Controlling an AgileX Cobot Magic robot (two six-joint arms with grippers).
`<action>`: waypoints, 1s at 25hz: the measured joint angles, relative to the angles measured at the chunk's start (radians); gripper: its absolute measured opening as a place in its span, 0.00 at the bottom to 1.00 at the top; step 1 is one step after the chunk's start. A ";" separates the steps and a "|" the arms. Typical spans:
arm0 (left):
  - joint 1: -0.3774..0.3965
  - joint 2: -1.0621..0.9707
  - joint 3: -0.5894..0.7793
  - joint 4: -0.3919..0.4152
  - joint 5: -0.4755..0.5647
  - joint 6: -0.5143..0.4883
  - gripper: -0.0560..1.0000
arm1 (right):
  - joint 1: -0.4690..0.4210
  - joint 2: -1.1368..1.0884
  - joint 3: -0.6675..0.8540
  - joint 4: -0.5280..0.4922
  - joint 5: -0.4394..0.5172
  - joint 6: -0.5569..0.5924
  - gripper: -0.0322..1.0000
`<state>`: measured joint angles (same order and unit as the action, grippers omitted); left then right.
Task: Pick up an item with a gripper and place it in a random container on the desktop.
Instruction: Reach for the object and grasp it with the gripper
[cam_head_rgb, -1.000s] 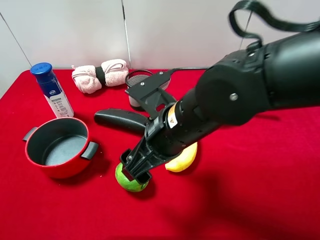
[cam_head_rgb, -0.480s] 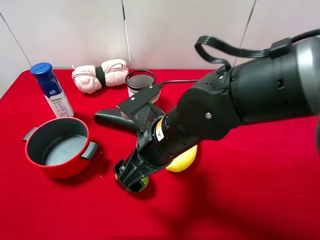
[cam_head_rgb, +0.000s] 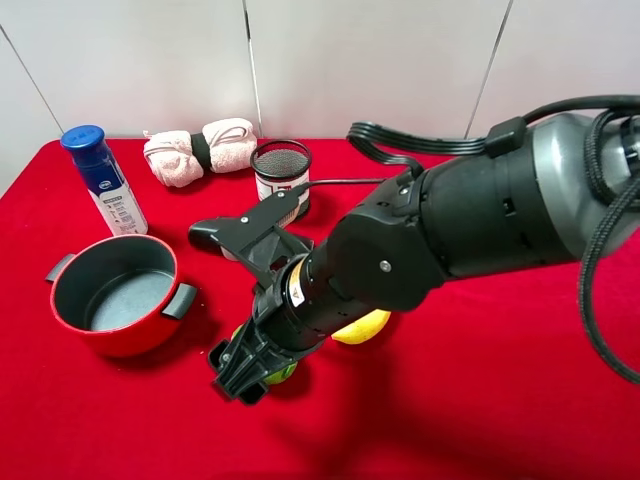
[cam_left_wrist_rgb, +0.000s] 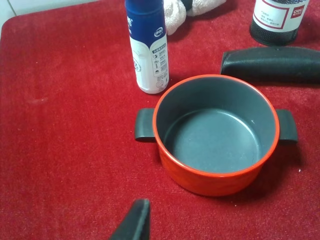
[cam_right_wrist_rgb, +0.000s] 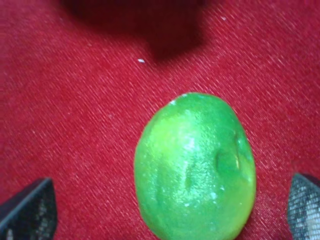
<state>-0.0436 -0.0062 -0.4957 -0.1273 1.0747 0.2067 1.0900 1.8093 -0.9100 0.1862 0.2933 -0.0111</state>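
My right gripper moves lower, before it closes on the lime, since red cloth shows between my right gripper's fingers and the lime's sides.
The green lime (cam_right_wrist_rgb: 195, 170) lies on the red desktop (cam_head_rgb: 520, 400). In the right wrist view it sits between my right gripper's two fingertips (cam_right_wrist_rgb: 30, 215), which stand wide apart on either side without touching it. From above, my right gripper (cam_head_rgb: 243, 375) is low over the lime (cam_head_rgb: 283, 375), which is mostly hidden under it. Only one fingertip (cam_left_wrist_rgb: 135, 222) of my left gripper shows, hovering in front of the red pot (cam_left_wrist_rgb: 215, 130). The purple frying pan is not in view.
A yellow lemon (cam_head_rgb: 362, 328) lies under the right arm. A red two-handled pot (cam_head_rgb: 115, 295), blue-capped bottle (cam_head_rgb: 100, 180), rolled pink towel (cam_head_rgb: 200, 150), black mesh cup (cam_head_rgb: 280, 170) and a black handle-like object (cam_head_rgb: 215, 235) stand to the left and back.
My right arm has come down and forward over the lime. The gripper now straddles it and hides most of it from above. The lime has not moved.
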 joint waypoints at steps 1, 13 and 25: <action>0.000 0.000 0.000 0.000 0.000 0.000 0.98 | 0.000 0.011 0.000 0.000 -0.003 0.003 0.70; 0.000 0.000 0.000 0.029 0.000 0.000 0.98 | 0.002 0.121 -0.001 -0.010 -0.116 0.019 0.70; 0.000 0.000 0.000 0.052 0.000 0.000 0.98 | 0.002 0.167 -0.001 -0.019 -0.150 0.024 0.70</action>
<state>-0.0436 -0.0062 -0.4957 -0.0749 1.0747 0.2067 1.0924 1.9763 -0.9108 0.1672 0.1436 0.0125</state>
